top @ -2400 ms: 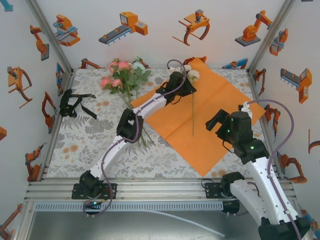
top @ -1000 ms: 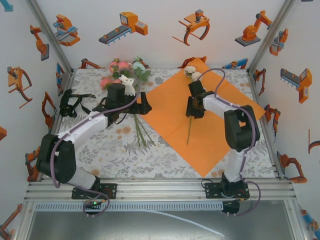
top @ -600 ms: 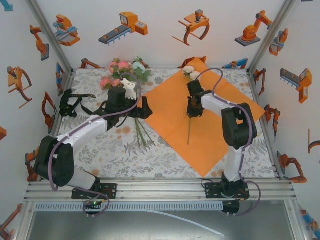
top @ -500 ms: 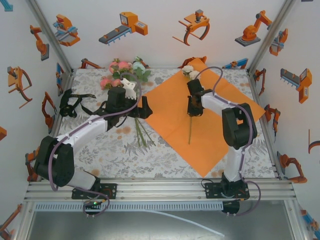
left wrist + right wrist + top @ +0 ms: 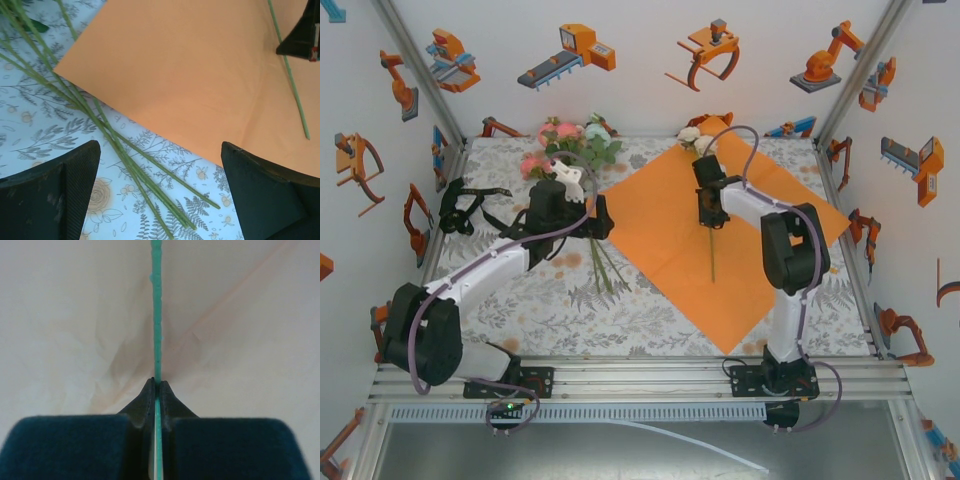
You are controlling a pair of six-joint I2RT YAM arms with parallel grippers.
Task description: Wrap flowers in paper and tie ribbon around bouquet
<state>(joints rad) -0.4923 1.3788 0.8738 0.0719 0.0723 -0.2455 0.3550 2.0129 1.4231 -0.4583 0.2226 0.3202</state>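
The left gripper needs to pick up one flower by its stem next, below the leaves, so the flower's head stays free for laying on the paper (image 5: 660, 235).
The flowers (image 5: 565, 145) lie at the back left, their long stems (image 5: 125, 155) fanned over the tablecloth beside the corner of the orange paper (image 5: 660, 235). My left gripper (image 5: 598, 215) hangs open just above those stems (image 5: 600, 262), its fingers (image 5: 55, 192) wide apart with nothing between them. One cream-headed flower (image 5: 694, 137) lies on the paper (image 5: 190, 75). My right gripper (image 5: 710, 208) is shut on its thin green stem (image 5: 157, 330), which runs on down the sheet (image 5: 712, 262). The black ribbon (image 5: 462, 206) lies bunched at the left edge.
The tablecloth (image 5: 650, 320) is printed with leaves and flowers. White walls with robot pictures close in the table on three sides. An aluminium rail (image 5: 640, 378) runs along the near edge by the arm bases.
The right gripper closed on the single stem and swung its lower end to the right on the paper. The left gripper opened wider and drew far left over the stems.
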